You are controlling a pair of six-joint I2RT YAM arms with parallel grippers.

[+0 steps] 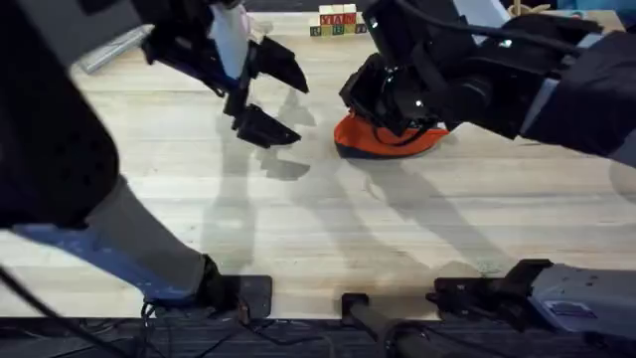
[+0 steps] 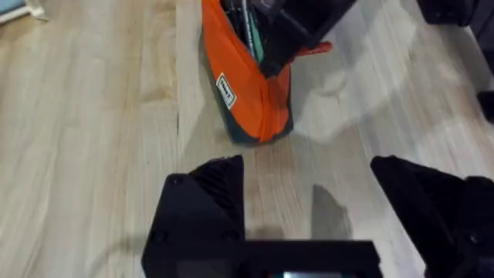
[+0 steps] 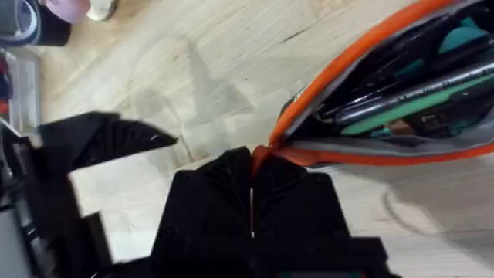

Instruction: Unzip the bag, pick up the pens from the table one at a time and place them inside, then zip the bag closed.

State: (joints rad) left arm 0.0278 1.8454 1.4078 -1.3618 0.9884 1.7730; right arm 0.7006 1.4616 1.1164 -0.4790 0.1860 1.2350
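My right gripper already crowds the bag's open zipper and its pull. My left gripper will grab the bag by its free closed end (image 1: 348, 136) (image 2: 265, 120) next.
The orange bag (image 1: 390, 142) with its dark base lies on the table (image 1: 328, 229), right of centre and towards the back. Its zipper is open. Inside lie the pens (image 3: 401, 100): black, green and grey barrels side by side. In the right wrist view my right gripper (image 3: 251, 174) is shut on the orange zipper pull (image 3: 260, 154) at one end of the bag (image 3: 347, 69). My left gripper (image 1: 266, 96) hovers open and empty to the left of the bag. The left wrist view shows the left gripper (image 2: 316, 201) a short way from the bag's near end (image 2: 247, 93).
Lettered wooden blocks (image 1: 337, 20) stand at the table's far edge. A grey object (image 1: 114, 50) lies at the back left. Cups (image 3: 46, 15) and a clear box (image 3: 15, 77) sit beyond the left gripper. Bare wood stretches between the bag and the arm bases.
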